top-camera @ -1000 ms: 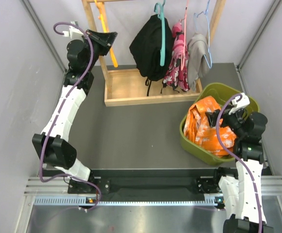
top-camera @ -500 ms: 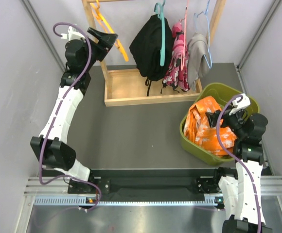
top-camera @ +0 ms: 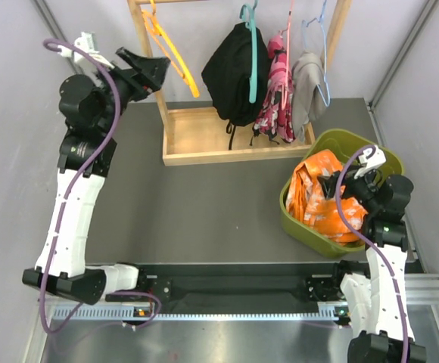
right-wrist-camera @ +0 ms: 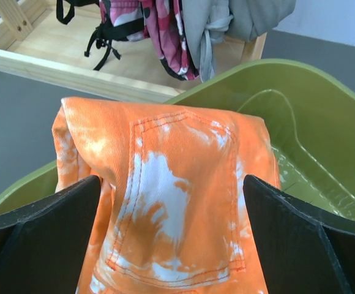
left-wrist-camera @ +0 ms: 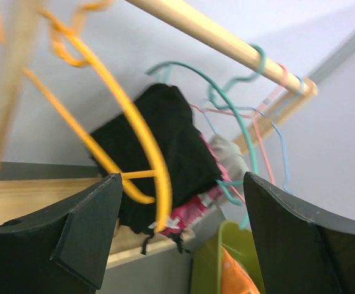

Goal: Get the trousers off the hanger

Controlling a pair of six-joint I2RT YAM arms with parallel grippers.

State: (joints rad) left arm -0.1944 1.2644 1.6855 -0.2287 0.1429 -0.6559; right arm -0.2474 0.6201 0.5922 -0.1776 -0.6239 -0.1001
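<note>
The teal hanger should be gripped next by its near arm [top-camera: 253,74] [left-wrist-camera: 250,147] with my left gripper, so the hook stays free and the black trousers are free to remove.
An empty orange hanger [top-camera: 172,51] hangs on the wooden rod [left-wrist-camera: 214,37]. My left gripper [top-camera: 157,69] stands open just left of it, and in the left wrist view the orange hanger [left-wrist-camera: 134,122] swings ahead of my gripper [left-wrist-camera: 180,208], untouched. Black trousers hang on a teal hanger [top-camera: 251,45], floral trousers [top-camera: 276,94] on a pink one, grey trousers [top-camera: 306,83] on a blue one. Orange trousers [right-wrist-camera: 177,184] lie in the green bin [top-camera: 356,147]. My right gripper [right-wrist-camera: 172,239] hovers open above them.
The wooden rack's base tray [top-camera: 204,136] sits on the dark table at the back. Grey walls close in on both sides. The green bin [right-wrist-camera: 312,116] stands at the right, just in front of the rack's right post.
My left gripper has opened and let go of the orange hanger, then drawn back to the left. The hanger has swung right on the rod. The right arm has barely moved.
</note>
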